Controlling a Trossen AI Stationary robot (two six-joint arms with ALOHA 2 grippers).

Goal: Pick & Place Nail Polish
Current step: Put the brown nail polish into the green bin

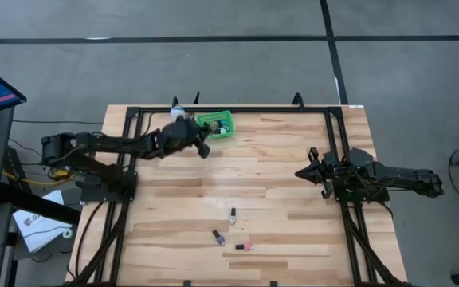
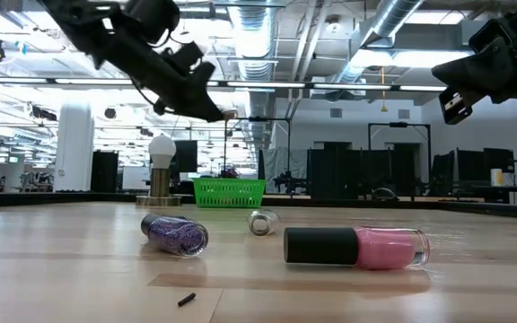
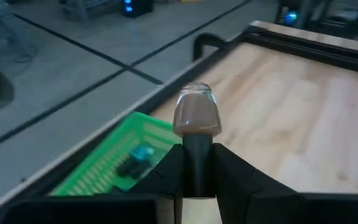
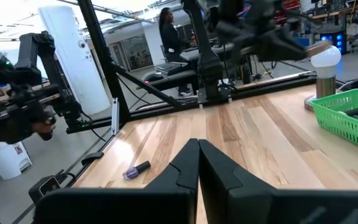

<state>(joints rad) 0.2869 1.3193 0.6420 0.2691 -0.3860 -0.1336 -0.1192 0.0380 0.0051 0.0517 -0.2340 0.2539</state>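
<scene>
My left gripper holds the brown bottle (image 3: 197,117) high up beside the basket's rim in the left wrist view, and the bottle would miss if let go now. My left gripper should keep holding the bottle, lower it about 10 cm and move it about 7 cm across, over the green basket, before letting go.
My left gripper (image 1: 204,148) is raised beside the green basket (image 1: 216,124) at the table's far side, shut on a brown nail polish bottle (image 3: 197,117). The basket holds a few bottles, one teal (image 3: 142,154). Three bottles lie on their sides on the table near the front: one grey-dark (image 1: 233,214), one purple (image 1: 218,237), one pink (image 1: 244,247). In the low view they show as purple (image 2: 176,234), grey (image 2: 262,222) and pink (image 2: 357,247). My right gripper (image 1: 301,171) is shut and empty at the right, raised off the table. My left gripper pinches the bottle's dark cap (image 3: 196,159) between its two fingers. The brown glass body (image 3: 197,118) sticks out past the fingertips, in line with the fingers. The bottle is lifted clear of the table, beside the basket's near rim.
A white bulb-shaped thing on a round base (image 2: 161,166) stands just left of the basket at the far edge. Black frame rails (image 1: 337,143) run along the table's left, right and far sides. A small dark splinter (image 2: 186,299) lies on the wood in front.
</scene>
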